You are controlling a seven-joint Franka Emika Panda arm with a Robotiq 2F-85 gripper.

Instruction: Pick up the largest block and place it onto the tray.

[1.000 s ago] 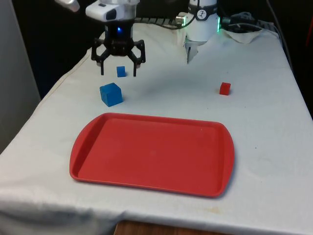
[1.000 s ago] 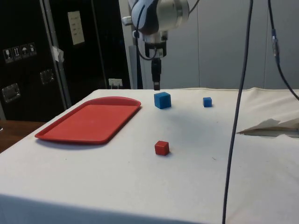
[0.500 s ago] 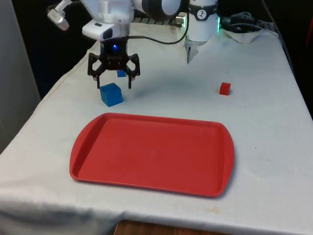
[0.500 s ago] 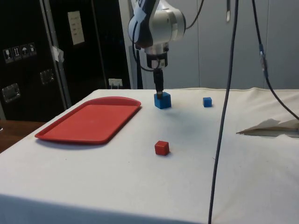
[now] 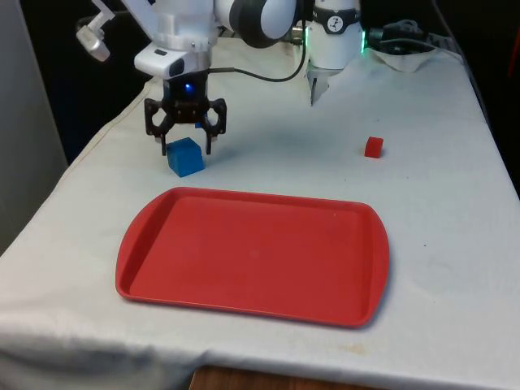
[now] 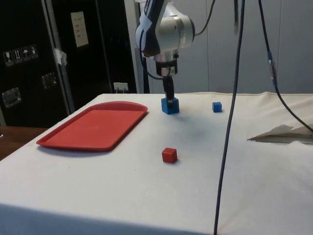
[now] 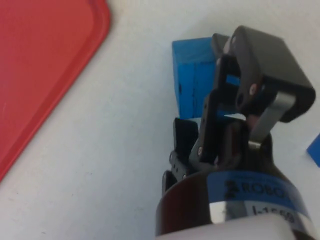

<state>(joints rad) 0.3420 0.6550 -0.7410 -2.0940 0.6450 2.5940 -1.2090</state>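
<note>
The gripper grips the blue cube (image 5: 187, 161) by its opposite sides next, to set it onto the red tray (image 5: 252, 253).
The largest block, a blue cube (image 5: 187, 161) (image 6: 169, 106), rests on the white cloth just beyond the far left corner of the red tray (image 5: 252, 253) (image 6: 95, 125). My gripper (image 5: 185, 149) (image 6: 169, 100) is low around the cube and partly open, with one finger on each side of the cube's top in the front view. Whether the fingers touch it I cannot tell. In the wrist view the blue cube (image 7: 192, 75) lies beside the fingers and the tray's corner (image 7: 45, 60) is close by.
A small blue block (image 6: 216, 106) (image 7: 315, 150) sits on the cloth just past the cube, towards the robot. A small red block (image 5: 373, 146) (image 6: 169, 155) lies at the front view's right. Crumpled white cloth (image 6: 281, 133) lies near the robot's base.
My gripper has come down and shifted slightly towards the front view's left, from above the large blue cube to around it. Its fingers have begun to close. No block moved.
</note>
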